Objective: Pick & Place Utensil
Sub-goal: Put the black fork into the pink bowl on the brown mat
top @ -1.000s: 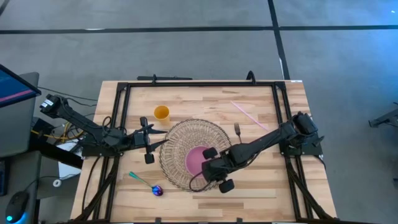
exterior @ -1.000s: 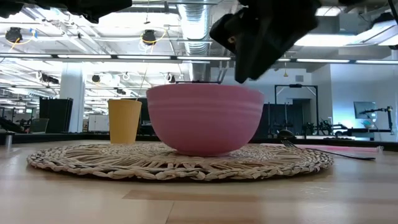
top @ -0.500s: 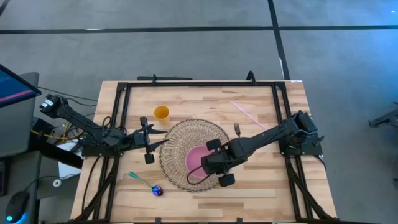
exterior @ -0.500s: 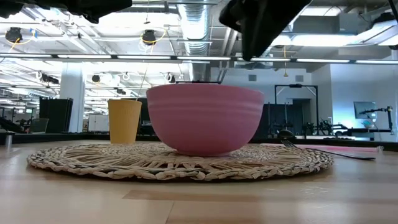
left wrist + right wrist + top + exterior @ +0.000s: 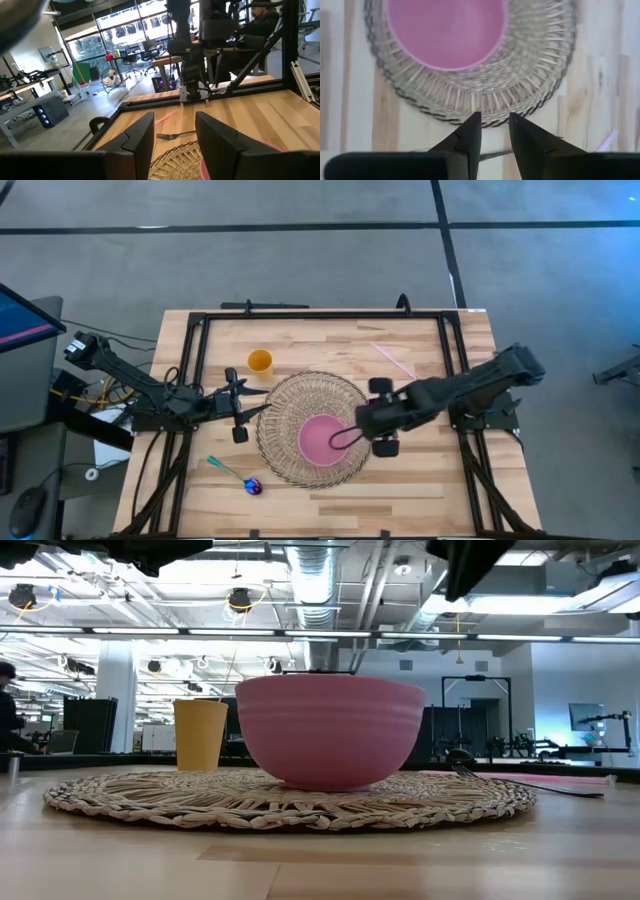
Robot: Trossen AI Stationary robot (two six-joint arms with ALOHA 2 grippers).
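Observation:
Next, my right gripper grabs the fork by its handle (image 5: 495, 155) and lays it in the pink bowl (image 5: 447, 30).
A dark fork (image 5: 500, 779) lies flat on the table just right of the woven mat (image 5: 283, 405), also in the left wrist view (image 5: 172, 135); in the high view my right arm covers it. A pink bowl (image 5: 323, 438) stands on the mat. A spoon with a teal handle and purple bowl (image 5: 236, 476) lies near the table's near left. My right gripper (image 5: 372, 420) hangs open above the mat's right edge, high over the fork (image 5: 492, 154), fingers pointing down. My left gripper (image 5: 238, 408) waits open at the mat's left side.
A yellow cup (image 5: 260, 361) stands beyond the mat's far left. A pink straw (image 5: 395, 363) lies toward the far right. A black frame rail (image 5: 320, 314) runs round the table. Bare wood shows along the near edge (image 5: 400, 490).
My right gripper has risen from just over the bowl's near right side and swung toward the table's right and far edge; it now hangs over the mat's right edge and the fork. It stays open. Bowl, fork and spoon have not moved.

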